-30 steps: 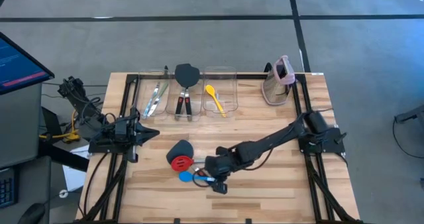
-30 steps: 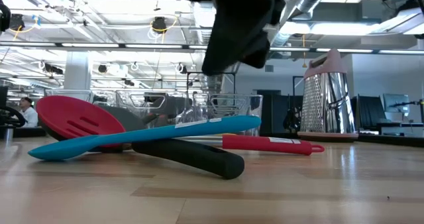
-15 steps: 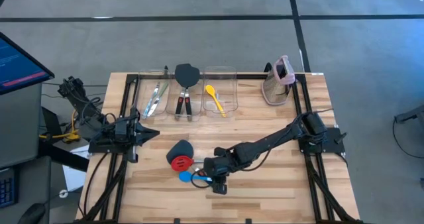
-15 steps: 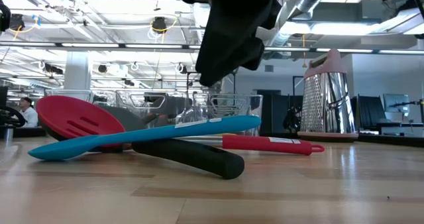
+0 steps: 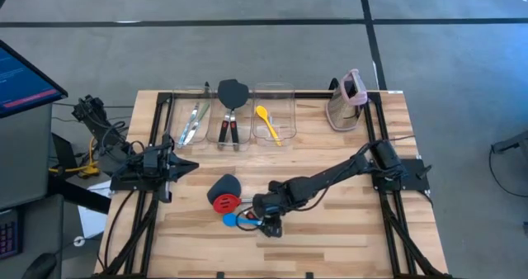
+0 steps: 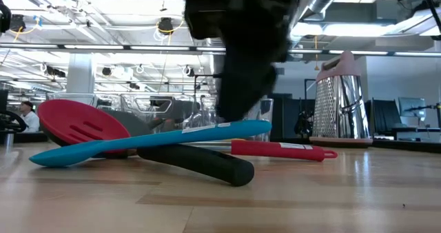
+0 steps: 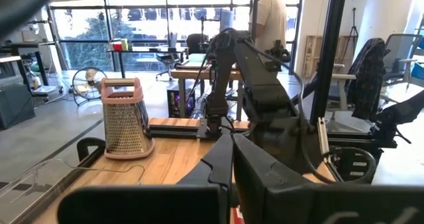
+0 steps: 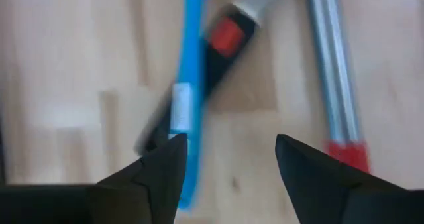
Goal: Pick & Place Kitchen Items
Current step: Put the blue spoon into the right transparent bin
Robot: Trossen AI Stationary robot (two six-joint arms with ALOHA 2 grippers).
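The blue spoon should go away in a bin, so my right gripper needs to grab it next by its handle [image 8: 184,118].
A blue spoon [image 5: 233,220] lies near the table's front middle, its handle [image 6: 227,129] resting across a dark spatula's black handle [image 6: 200,163]. A red slotted spoon [image 5: 223,203] lies beside them, its silvery shaft [image 8: 331,71] ending in a red grip. My right gripper [image 5: 266,227] is open, pointing down just above the blue spoon's handle [image 8: 180,111], which shows by one finger; I cannot tell whether it touches. My left gripper [image 5: 191,167] waits shut at the table's left side.
Three clear bins [image 5: 274,87] stand in a row at the far edge, holding silvery tongs [image 5: 194,118], spatulas [image 5: 231,106] and a yellow spoon [image 5: 266,122]. A metal grater [image 5: 346,99] with a pink top stands at the far right. Bare wood lies right of the utensils.
My right gripper has come down toward the blue spoon's handle, shifting a little toward the table's left edge, and has opened. The utensils have stayed where they were.
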